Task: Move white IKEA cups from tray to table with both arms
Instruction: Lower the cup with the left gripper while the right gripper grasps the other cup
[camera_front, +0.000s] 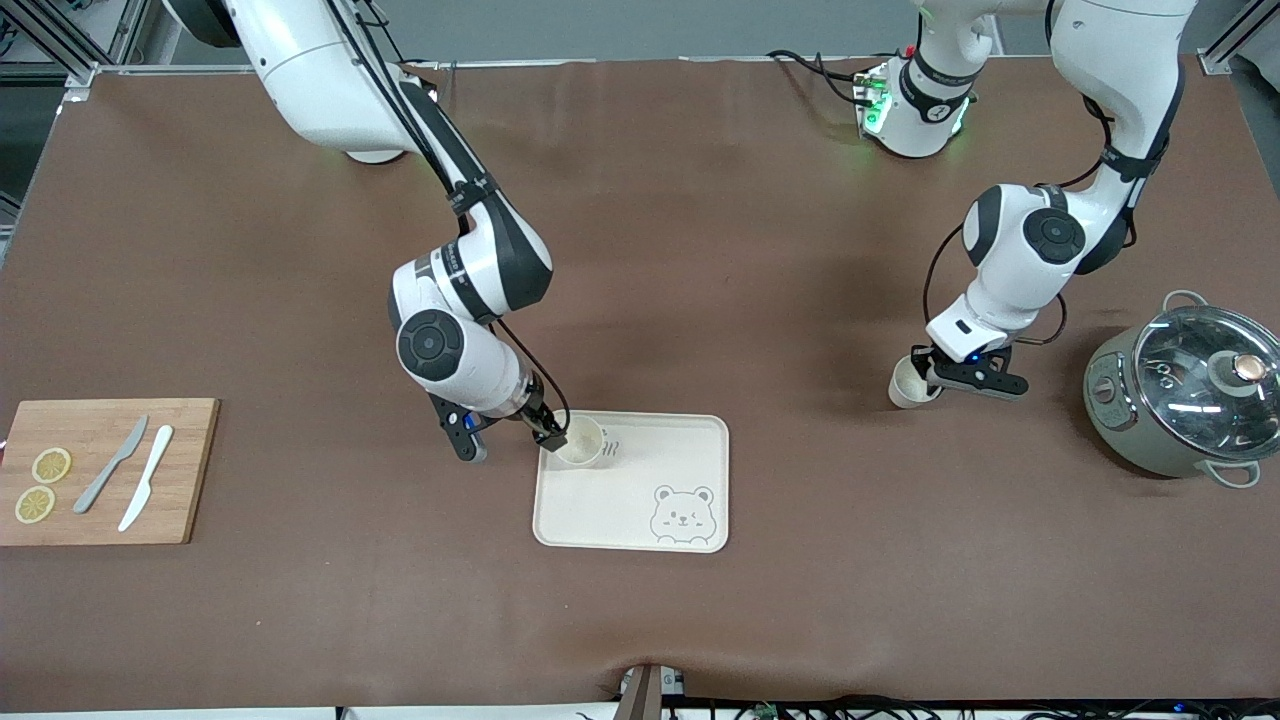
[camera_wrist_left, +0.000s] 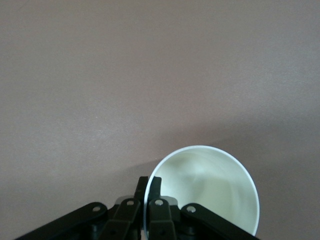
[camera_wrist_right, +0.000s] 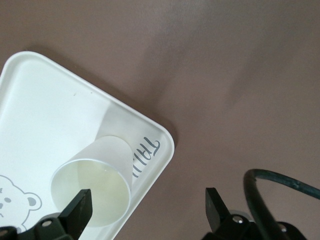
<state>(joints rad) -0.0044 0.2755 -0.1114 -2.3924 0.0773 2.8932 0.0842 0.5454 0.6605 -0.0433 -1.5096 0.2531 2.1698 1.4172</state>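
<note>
My right gripper next needs to grab the white cup by its rim to move it from the bear tray to the table.
One white cup stands upright on the bear tray, in its corner toward the right arm and the robots. My right gripper is open wide beside the tray's edge. One of its fingers is over the cup rim, and the cup is not between the fingers. The other white cup is low at the table toward the left arm's end, tilted a little. My left gripper is shut on its rim, one finger inside and one outside, as the left wrist view shows of the gripper and cup.
A grey-green pot with a glass lid stands close to the left gripper, toward the left arm's end. A wooden board with lemon slices and two knives lies at the right arm's end. The bear drawing marks the tray's near corner.
</note>
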